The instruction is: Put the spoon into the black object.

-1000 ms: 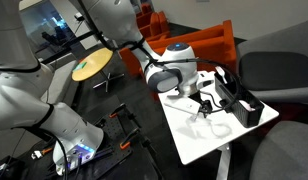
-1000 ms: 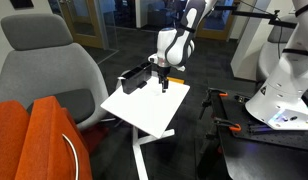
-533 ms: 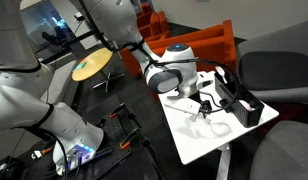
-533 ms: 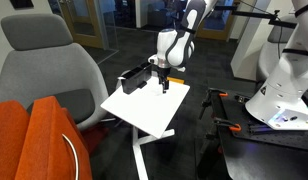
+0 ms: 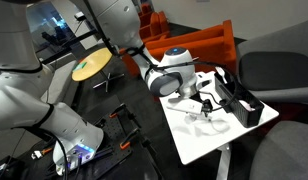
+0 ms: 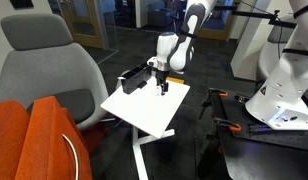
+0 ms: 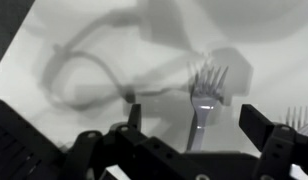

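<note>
I need to grip the fork across its handle close to the tined head, so that the handle end stays free to go into the black object.
The fork (image 7: 202,100) is a pale grey utensil lying on the white table; its head shows tines. In the wrist view it lies between my two fingertips, handle towards the camera. My gripper (image 7: 199,125) is open, its fingers (image 7: 134,115) wide on either side and not touching it. In both exterior views the gripper (image 5: 204,104) (image 6: 161,88) points down just above the table. The black object (image 5: 237,100) (image 6: 134,78), a long black tray-like holder, lies on the table's far side beside the gripper.
A thin looped shadow (image 7: 84,75) (image 5: 216,122) lies on the white table (image 5: 209,145) (image 6: 144,112) next to the fork. A grey chair (image 5: 279,70) (image 6: 44,60) and an orange sofa (image 5: 194,45) stand beside the table. A round yellow table (image 5: 92,67) stands behind.
My gripper has dropped slightly towards the table and shifted a little along it. The fork and the black object have not moved.
</note>
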`<state>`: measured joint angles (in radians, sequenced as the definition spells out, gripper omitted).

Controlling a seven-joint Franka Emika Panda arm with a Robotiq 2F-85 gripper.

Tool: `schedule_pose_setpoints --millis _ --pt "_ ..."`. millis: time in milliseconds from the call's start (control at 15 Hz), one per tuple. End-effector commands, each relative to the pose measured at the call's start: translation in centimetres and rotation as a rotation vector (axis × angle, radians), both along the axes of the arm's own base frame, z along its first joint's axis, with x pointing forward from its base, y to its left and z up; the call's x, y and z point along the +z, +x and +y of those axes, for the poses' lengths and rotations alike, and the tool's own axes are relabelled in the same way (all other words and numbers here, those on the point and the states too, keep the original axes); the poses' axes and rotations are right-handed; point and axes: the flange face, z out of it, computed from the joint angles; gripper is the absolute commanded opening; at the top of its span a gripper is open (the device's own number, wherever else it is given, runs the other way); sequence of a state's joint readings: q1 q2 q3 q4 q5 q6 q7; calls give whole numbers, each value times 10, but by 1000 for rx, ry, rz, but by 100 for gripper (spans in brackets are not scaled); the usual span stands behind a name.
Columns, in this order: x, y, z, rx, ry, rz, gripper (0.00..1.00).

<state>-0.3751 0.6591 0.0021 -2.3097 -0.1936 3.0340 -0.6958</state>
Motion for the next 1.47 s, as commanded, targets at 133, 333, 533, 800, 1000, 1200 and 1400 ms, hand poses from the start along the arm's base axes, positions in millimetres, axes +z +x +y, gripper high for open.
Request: schedule_pose_setpoints --millis 133,333,533,800,1000,1200,1400 --pt "-10 11 -1 8 -7 -63 100" --pt "-17 15 -2 -1 -5 -67 98" --pt "-21 18 -2 0 -6 -70 70" --pt "-20 22 -2 -5 -6 -78 38" --pt "-16 24 -2 -12 -8 -84 15" --pt "-9 24 2 -7 -13 -84 0" --pt "2 22 11 7 -27 -70 2"
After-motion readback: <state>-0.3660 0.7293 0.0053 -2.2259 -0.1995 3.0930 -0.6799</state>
